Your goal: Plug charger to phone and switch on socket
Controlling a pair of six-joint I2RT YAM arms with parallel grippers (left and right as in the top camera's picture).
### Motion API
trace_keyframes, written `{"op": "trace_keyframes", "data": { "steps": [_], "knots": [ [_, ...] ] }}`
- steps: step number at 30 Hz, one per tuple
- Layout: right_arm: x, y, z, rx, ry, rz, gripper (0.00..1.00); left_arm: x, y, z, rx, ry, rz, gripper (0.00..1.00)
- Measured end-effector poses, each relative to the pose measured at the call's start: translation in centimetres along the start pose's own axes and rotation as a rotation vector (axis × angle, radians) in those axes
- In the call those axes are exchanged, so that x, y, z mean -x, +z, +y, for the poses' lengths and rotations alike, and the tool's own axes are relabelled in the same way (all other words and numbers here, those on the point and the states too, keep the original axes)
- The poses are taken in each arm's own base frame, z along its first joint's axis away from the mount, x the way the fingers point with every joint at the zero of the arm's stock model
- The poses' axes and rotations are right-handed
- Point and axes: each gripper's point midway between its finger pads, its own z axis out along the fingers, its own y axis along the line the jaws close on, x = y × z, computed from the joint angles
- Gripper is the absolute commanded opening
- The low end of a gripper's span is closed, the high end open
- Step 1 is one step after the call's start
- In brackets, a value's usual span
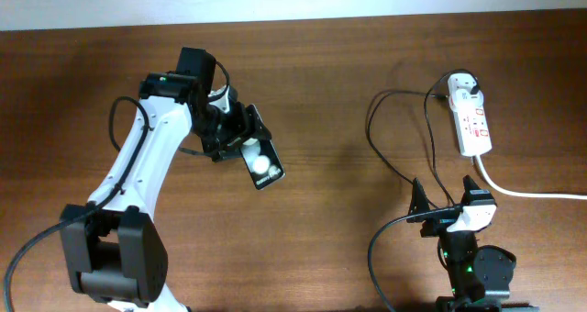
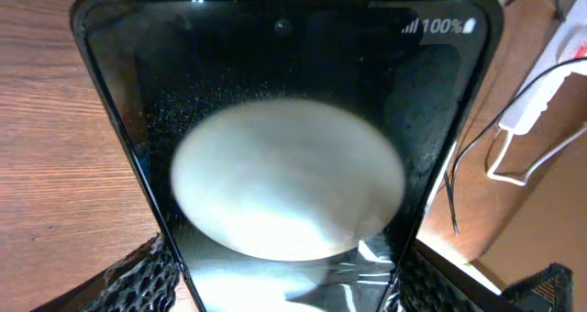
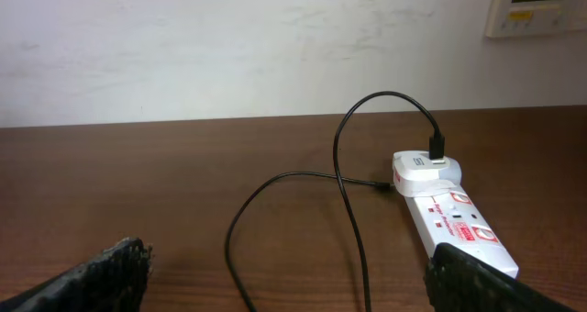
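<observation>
Next, the right gripper pinches the protruding end (image 1: 267,175) of the phone across its thin side, to let my left gripper regrip the phone for charger plugging.
My left gripper (image 1: 240,139) is shut on the phone (image 1: 264,163), a black slab with white round spots, and holds it tilted over the table's left middle. In the left wrist view the phone (image 2: 284,92) fills the frame between my fingers (image 2: 293,294), and its screen reads 100%. The white socket (image 1: 473,121) lies at the far right and also shows in the right wrist view (image 3: 456,222). The charger's black cable (image 1: 401,170) loops on the table from an adapter (image 1: 465,85) on the socket. Its plug tip (image 3: 382,185) lies beside the adapter. My right gripper (image 1: 447,202) is open and empty, near of the socket.
The socket's thick white cord (image 1: 527,193) runs off to the right edge. The cable loops (image 3: 341,193) lie between my right gripper (image 3: 289,289) and the socket. A wall stands behind the table's far edge.
</observation>
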Motion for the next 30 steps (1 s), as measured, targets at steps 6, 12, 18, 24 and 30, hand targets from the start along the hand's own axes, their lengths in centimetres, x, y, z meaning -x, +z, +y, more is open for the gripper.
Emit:
{"op": "trace_keyframes", "data": {
  "steps": [6,12,18,24,30],
  "knots": [
    [1.1,0.0,-0.4,-0.025,-0.023,-0.043,0.99,0.0,0.0,0.4,0.02,-0.069,-0.005,0.72],
    [0.0,-1.2,6.3,0.373,0.294,0.065,0.99,0.0,0.0,0.5,0.028,-0.109,-0.005,0.72],
    [-0.7,-6.6,13.6,0.803,0.928,0.501,0.99,-1.4,-0.1,-1.3,-0.077,-0.124,0.074,0.71],
    [0.0,-5.5,12.6,0.738,0.937,0.429,0.99,-2.1,-0.4,-3.0,-0.173,-0.154,0.131,0.71],
    [0.1,-4.6,11.9,0.684,0.893,0.394,0.99,-1.8,-0.4,-3.4,-0.191,-0.182,0.124,0.72]
  ]
}}
